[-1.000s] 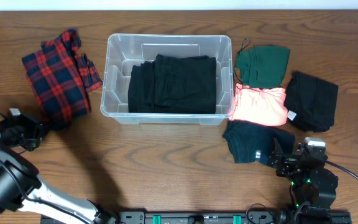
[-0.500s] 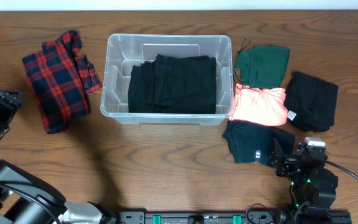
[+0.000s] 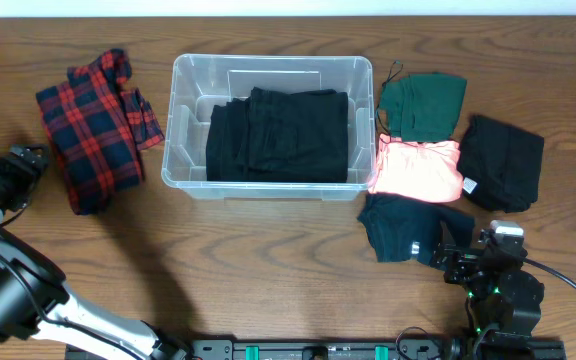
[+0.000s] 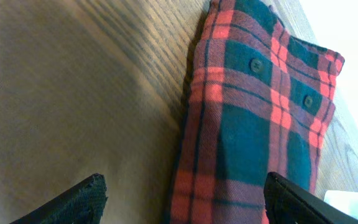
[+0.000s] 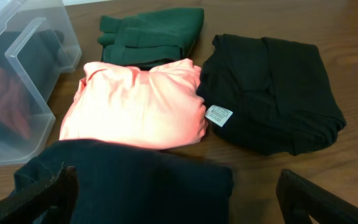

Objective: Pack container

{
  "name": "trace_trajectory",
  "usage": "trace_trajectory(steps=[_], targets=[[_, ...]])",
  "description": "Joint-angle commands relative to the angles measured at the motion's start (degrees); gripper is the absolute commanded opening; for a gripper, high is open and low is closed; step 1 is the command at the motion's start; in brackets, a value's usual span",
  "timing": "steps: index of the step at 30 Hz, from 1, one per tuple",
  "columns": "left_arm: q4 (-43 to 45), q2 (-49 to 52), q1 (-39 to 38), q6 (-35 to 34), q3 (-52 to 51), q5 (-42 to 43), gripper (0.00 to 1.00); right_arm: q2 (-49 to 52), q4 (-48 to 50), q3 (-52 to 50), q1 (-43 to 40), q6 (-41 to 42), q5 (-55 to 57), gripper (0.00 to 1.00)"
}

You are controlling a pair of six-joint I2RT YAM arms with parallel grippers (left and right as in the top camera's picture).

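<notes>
The robot's left gripper should next grab the red plaid shirt's edge farthest from the container, so the shirt's body stays free to be laid inside.
The clear container stands at the table's middle back with folded black clothes inside. To its left lies a red plaid shirt, which shows close up in the left wrist view. My left gripper is open beside the shirt's left edge, and the shirt's edge lies between its spread fingers. My right gripper is open at the front right, its fingers wide above a dark folded garment.
Right of the container lie a green garment, a pink one, a black one with a white tag, and the dark one. The container's corner shows at the left of the right wrist view.
My left gripper went from shut to open and swung from the shirt's front end to its left side. The right arm and the clothes have not moved.
</notes>
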Motion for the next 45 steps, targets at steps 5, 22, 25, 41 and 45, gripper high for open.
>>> trace_trajectory(steps=[5, 22, 25, 41, 45], targets=[[4.0, 5.0, -2.5, -0.8, 0.0, 5.5, 0.82, -0.3, 0.0, -0.1, -0.2, 0.7, -0.2, 0.99], [4.0, 5.5, -10.0, -0.8, 0.0, -3.2, 0.40, -0.3, 0.0, -0.1, -0.2, 0.7, -0.2, 0.99], [4.0, 5.5, -10.0, -0.5, 0.0, -3.1, 0.25, -0.3, 0.0, -0.1, -0.2, 0.7, -0.2, 0.99], [0.8, -13.6, -8.0, -10.4, 0.9, 19.7, 0.06, -0.3, 0.0, -0.1, -0.2, 0.7, -0.2, 0.99], [-0.3, -25.7, -9.0, -12.4, 0.9, 20.8, 0.06, -0.3, 0.0, -0.1, -0.2, 0.7, -0.2, 0.99]])
